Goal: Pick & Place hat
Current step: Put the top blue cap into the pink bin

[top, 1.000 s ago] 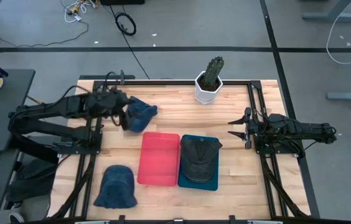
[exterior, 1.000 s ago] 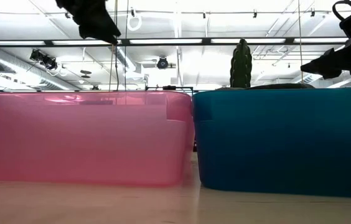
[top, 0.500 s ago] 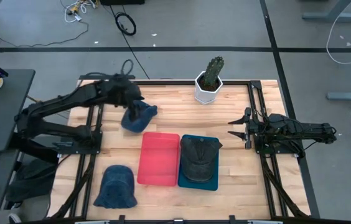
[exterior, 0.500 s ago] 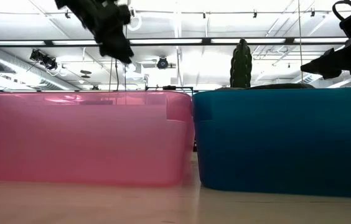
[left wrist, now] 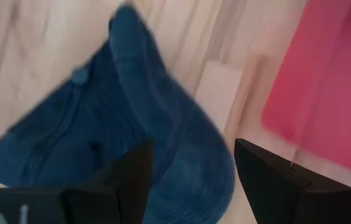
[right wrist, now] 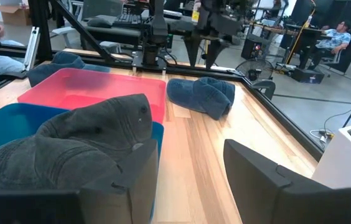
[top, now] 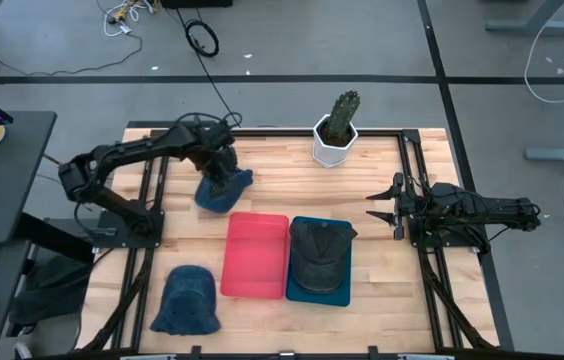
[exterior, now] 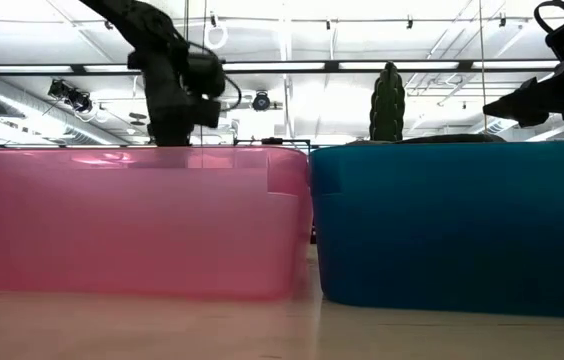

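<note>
My left gripper grabs the blue denim hat by its top (left wrist: 175,165) beside the hat's brim next, to place the hat in the pink bin (left wrist: 343,93).
A blue denim hat (top: 228,190) lies on the table at the far side of the pink bin (top: 255,255). My left gripper (top: 220,170) points down over it, open. In the left wrist view its fingers (left wrist: 135,177) stand on either side of the hat's brim (left wrist: 169,130). A dark grey hat (top: 319,255) sits in the blue bin (top: 312,298). A second blue hat (top: 186,300) rests on the table's near left. My right gripper (top: 370,207) waits open by the right edge, above the table. My left gripper stands open astride the blue hat's brim (left wrist: 182,155), coming from above and pointing down. I cannot tell whether its fingers touch the cloth. The hat lies flat on the table.
A cactus in a white pot (top: 337,130) stands at the far edge, right of the left gripper. The pink bin (exterior: 132,220) and blue bin (exterior: 452,220) sit side by side in the middle. Bare wood lies between the bins and the right arm.
My left gripper has swung from the blue hat's left side, turned to point downward, and come down over the hat. The hat has stayed where it was. The right arm has kept still.
</note>
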Motion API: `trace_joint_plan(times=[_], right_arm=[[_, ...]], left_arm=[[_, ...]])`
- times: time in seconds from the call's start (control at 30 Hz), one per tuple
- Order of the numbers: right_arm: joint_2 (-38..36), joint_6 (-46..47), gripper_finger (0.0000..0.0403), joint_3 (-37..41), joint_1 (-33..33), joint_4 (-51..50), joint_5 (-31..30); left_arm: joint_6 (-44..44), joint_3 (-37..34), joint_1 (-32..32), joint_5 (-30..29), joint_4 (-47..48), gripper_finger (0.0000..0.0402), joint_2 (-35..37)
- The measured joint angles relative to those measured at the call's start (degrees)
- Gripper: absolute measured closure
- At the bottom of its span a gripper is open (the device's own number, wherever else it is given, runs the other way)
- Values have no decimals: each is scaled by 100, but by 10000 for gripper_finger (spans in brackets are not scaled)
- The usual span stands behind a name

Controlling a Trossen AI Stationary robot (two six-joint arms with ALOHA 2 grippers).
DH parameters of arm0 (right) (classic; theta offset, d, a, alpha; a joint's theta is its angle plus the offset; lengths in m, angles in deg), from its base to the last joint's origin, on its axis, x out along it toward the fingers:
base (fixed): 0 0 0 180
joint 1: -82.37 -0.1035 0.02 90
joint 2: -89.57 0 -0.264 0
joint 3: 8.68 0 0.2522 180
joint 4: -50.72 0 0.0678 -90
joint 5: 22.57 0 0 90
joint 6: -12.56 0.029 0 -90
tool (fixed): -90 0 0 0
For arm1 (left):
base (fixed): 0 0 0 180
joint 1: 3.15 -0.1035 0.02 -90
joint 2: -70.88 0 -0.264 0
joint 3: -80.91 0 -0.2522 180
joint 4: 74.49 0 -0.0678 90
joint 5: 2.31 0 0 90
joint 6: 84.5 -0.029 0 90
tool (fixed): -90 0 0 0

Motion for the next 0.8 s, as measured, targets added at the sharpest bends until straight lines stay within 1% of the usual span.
trace_joint_plan(times=[0.23,0.4,0.63,0.8], right_arm=[[0,0,215,0,0,0,-2],[0,0,215,0,0,-2,-2],[0,0,215,0,0,0,-2],[0,-1,215,-2,0,0,-1]], left_arm=[[-295,0,-160,-150,111,175,-267],[-519,-26,-270,-564,310,175,-263],[-536,-26,-473,-546,348,175,-364],[-618,-28,-463,-385,304,175,-819]])
